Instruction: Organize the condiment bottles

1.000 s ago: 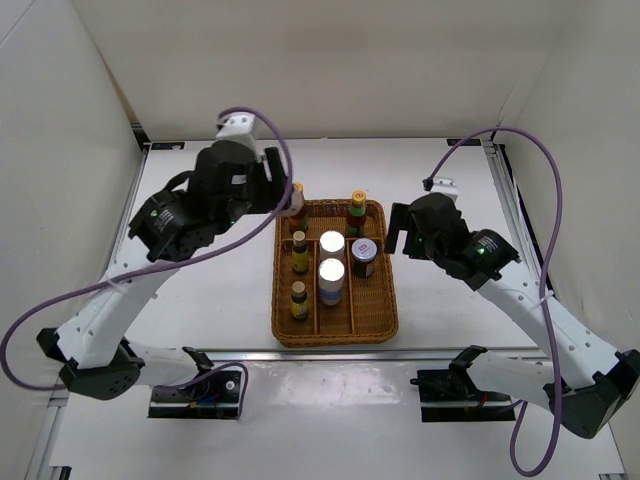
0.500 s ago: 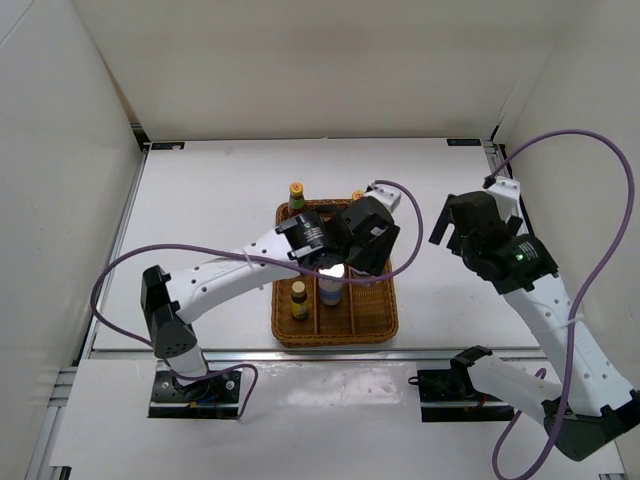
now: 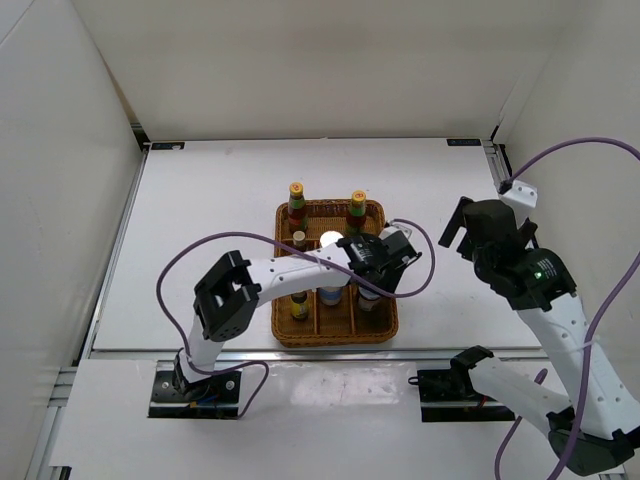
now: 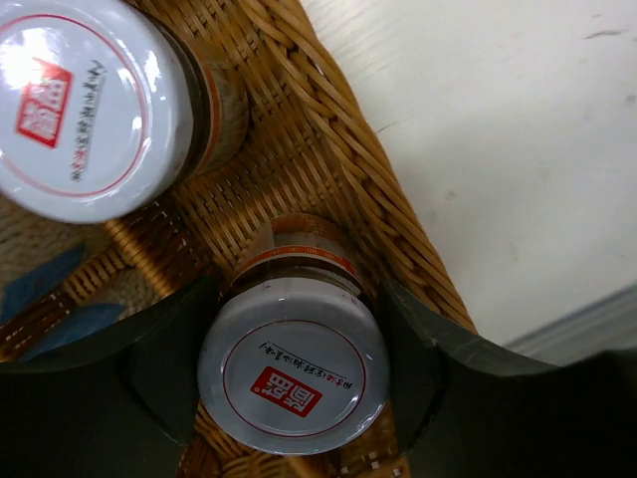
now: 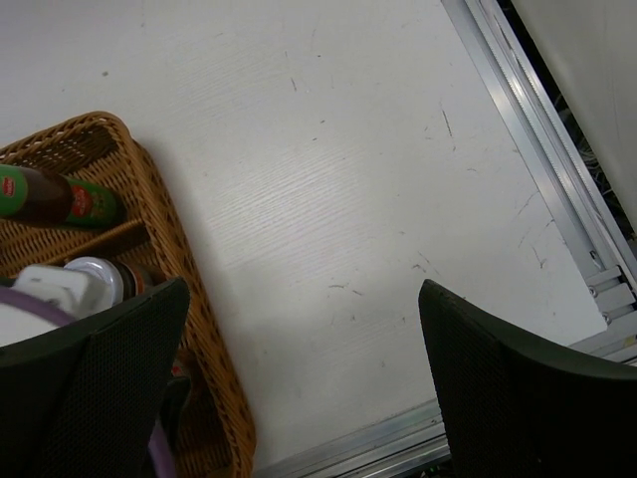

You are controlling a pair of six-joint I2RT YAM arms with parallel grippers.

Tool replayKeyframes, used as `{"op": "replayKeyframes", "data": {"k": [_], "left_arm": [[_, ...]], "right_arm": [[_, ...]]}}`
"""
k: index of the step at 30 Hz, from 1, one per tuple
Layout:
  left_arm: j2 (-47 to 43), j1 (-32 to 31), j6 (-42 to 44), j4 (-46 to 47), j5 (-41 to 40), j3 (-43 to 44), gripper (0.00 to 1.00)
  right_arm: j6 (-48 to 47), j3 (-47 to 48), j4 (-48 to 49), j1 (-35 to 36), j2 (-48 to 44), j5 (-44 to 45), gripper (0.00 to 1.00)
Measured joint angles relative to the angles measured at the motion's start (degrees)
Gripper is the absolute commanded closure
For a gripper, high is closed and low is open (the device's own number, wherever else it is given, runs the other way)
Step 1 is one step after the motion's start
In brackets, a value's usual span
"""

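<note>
I should open my left gripper: the squat jar's base meets the wicker tray's bottom, its lid is level with its neighbour's, and it would stand there.
My left gripper (image 3: pixel 372 272) reaches into the right-hand compartment of the wicker tray (image 3: pixel 386 322). In the left wrist view its jaws are shut on a squat silver-lidded jar (image 4: pixel 291 366), one finger (image 4: pixel 164 363) on each side of the lid. A second silver-lidded jar (image 4: pixel 85 105) stands just beyond it. Two tall green-necked, yellow-capped bottles (image 3: pixel 296 197) (image 3: pixel 357 204) stand at the tray's back. Small brown bottles (image 3: pixel 299 240) (image 3: pixel 299 303) stand in the left compartment. My right gripper (image 3: pixel 478 218) hangs open right of the tray over bare table (image 5: pixel 299 368), holding nothing.
The tray's woven right wall (image 4: pixel 338 179) runs close beside the held jar. A metal rail (image 5: pixel 542 149) borders the table on the right. White enclosure walls stand at the back and sides. The left arm's purple cable (image 3: pixel 410 275) loops over the tray.
My left arm has swung from the tray's back left corner across and down into the right compartment, around the jar. My right arm has pulled back to the right, away from the tray.
</note>
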Motion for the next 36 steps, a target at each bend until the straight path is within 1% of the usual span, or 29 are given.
{"op": "replayKeyframes", "data": {"k": [4,5,7,8,10,11,14,17,19,22,26,28,31,33,35,36], "left_arm": [[1.99,-0.02,-0.28,0.68,-0.74,-0.02,0.81],[1.90,-0.02,-0.28,0.76,-0.98,0.02,0.64],[1.90,0.00,-0.28,1.11,-1.29,0.02,0.42],[1.90,0.00,-0.31,1.11,-1.31,0.02,0.24],[1.90,0.00,-0.26,1.16,-1.49,0.02,0.15],[1.86,0.00,-0.33,1.51,-1.53,0.02,0.00],[0.46,-0.02,-0.04,1.92,-1.90,0.20,0.00],[-3.21,-0.02,1.38,1.03,-2.95,1.73,0.00],[-6.84,-0.02,2.67,0.42,-4.42,3.52,0.00],[-14.88,-0.02,5.22,-1.25,-7.96,5.53,0.00],[-30.47,0.00,8.39,-2.25,-15.37,5.09,0.00],[-39.87,0.31,9.44,-1.84,-20.28,2.93,0.00],[-54.42,1.97,10.56,-1.40,-28.17,-3.37,0.00],[-62.58,2.67,11.10,-1.92,-34.36,-7.93,0.00],[-69.24,2.73,11.26,-1.88,-39.87,-13.29,0.00],[-70.93,2.73,11.10,-2.40,-41.42,-15.06,0.00]], "right_arm": [[-0.15,-0.07,-0.09,0.00,-1.38,0.02,0.01],[-0.24,-0.17,-0.09,0.00,-1.68,0.02,0.01],[-0.31,-0.61,-0.15,0.00,-2.16,0.02,0.01],[-0.42,-0.85,-0.24,0.00,-2.27,0.02,0.01],[-0.48,-1.20,-0.44,0.00,-2.25,0.02,0.01],[-0.59,-1.46,-0.44,0.00,-2.23,0.02,0.01],[-1.14,-1.81,-0.98,0.00,-1.95,0.15,0.01],[-2.25,-1.81,-1.01,0.00,-0.74,0.98,0.01],[-2.95,-1.81,-0.98,0.00,0.52,1.49,0.01],[-4.24,-1.68,-0.85,0.00,3.52,1.95,0.01],[-6.56,-1.11,-0.48,0.00,7.04,1.77,0.01],[-7.91,-0.92,0.59,0.00,7.82,0.33,0.01],[-9.55,-0.39,2.08,0.00,8.28,-3.04,0.01],[-10.60,-0.17,3.37,0.00,8.28,-5.49,0.01],[-11.72,0.07,4.46,0.00,8.28,-7.56,0.01],[-12.37,0.20,4.92,0.00,8.28,-8.55,0.01]]}}
